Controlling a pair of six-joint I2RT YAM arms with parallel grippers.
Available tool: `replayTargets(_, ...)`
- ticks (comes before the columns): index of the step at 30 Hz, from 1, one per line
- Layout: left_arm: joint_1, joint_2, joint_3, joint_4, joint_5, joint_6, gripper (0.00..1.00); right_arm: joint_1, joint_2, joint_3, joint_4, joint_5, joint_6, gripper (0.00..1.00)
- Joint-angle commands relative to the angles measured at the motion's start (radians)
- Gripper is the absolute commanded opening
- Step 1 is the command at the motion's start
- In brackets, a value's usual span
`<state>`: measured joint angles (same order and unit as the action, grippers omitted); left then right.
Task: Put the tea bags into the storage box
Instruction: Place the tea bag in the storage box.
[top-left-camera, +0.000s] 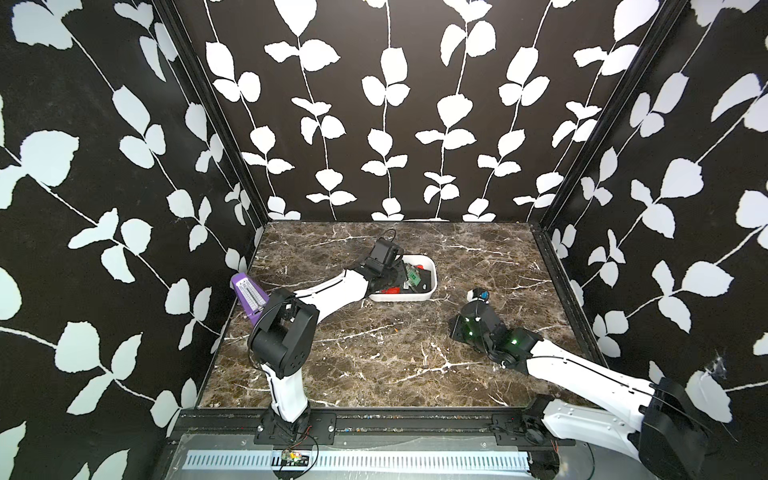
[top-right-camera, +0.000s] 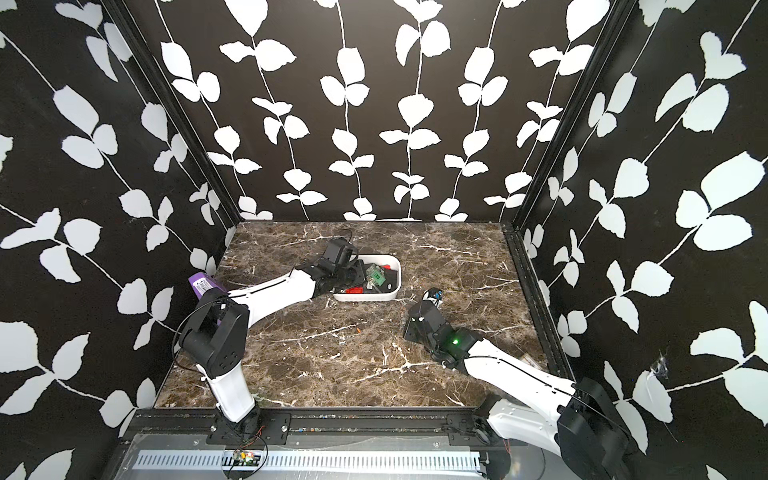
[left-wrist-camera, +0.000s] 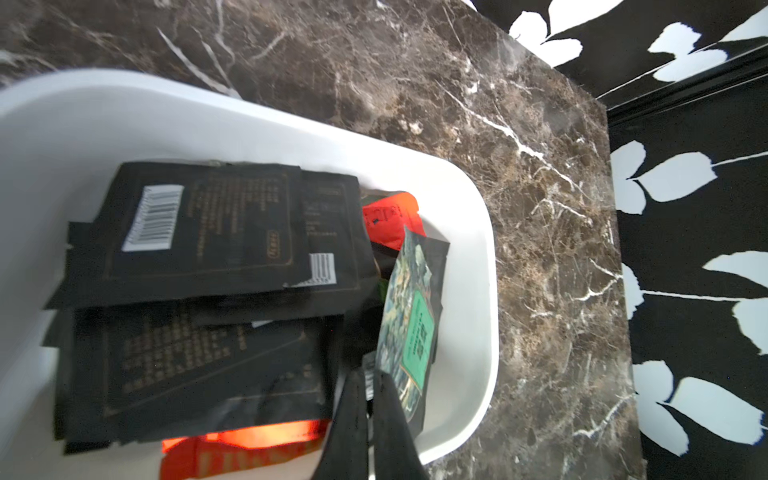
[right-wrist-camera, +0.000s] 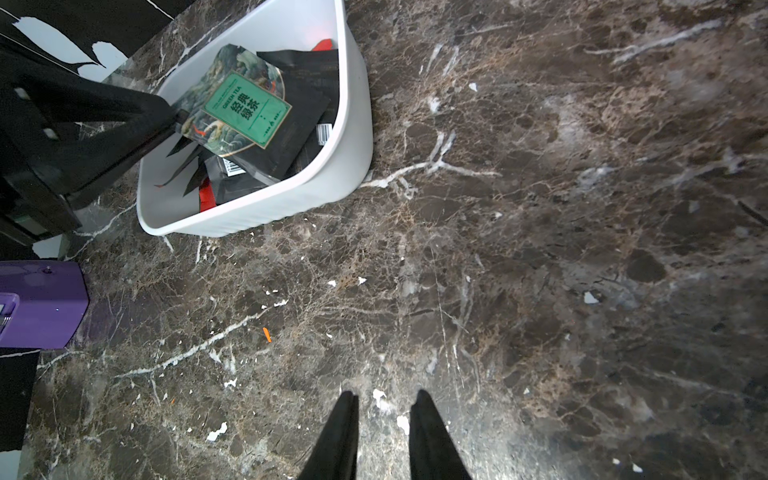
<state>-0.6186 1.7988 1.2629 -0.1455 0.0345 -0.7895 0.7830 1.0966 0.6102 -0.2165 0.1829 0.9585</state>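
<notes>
My left gripper opens now, since the green tea bag (left-wrist-camera: 415, 316) stands tilted within the box's rim above the black sachets and would end on the pile.
The white storage box (top-left-camera: 432, 286) (top-right-camera: 397, 286) stands at the middle of the marble table, towards the back. Several tea bags lie in it: black sachets with barcode labels (left-wrist-camera: 199, 224) and orange-red ones (left-wrist-camera: 388, 216). My left gripper (left-wrist-camera: 369, 376) (top-left-camera: 405, 277) hangs over the box, shut on the edge of a green tea bag (left-wrist-camera: 415, 316) (right-wrist-camera: 245, 104) that stands tilted above the pile. My right gripper (right-wrist-camera: 384, 399) (top-left-camera: 477, 303) is to the right of the box, low over bare table. Its jaws stand a little apart with nothing between them.
A purple metronome (top-left-camera: 249, 295) (right-wrist-camera: 41, 307) stands by the left wall, behind the left arm's elbow. Small white flecks and an orange scrap (right-wrist-camera: 267, 334) dot the marble. Black walls with white leaves close in the table on three sides.
</notes>
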Motion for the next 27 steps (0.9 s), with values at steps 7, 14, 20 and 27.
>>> replayTargets(7, 0.008, -0.027, -0.008, -0.023, -0.038, 0.045, 0.12, 0.006, -0.006, -0.012, -0.013, 0.007, 0.007, 0.29)
replayTargets(14, 0.008, -0.107, 0.002, -0.077, -0.066, 0.092, 0.39, 0.005, -0.016, 0.006, -0.039, 0.020, -0.001, 0.34)
replayTargets(20, 0.008, -0.243, 0.015, -0.152, -0.114, 0.163, 0.56, 0.007, -0.067, 0.041, -0.114, 0.052, -0.021, 0.36)
replayTargets(27, 0.008, -0.510, -0.089, -0.220, -0.194, 0.318, 0.85, 0.005, -0.167, 0.099, -0.216, 0.109, -0.076, 0.49)
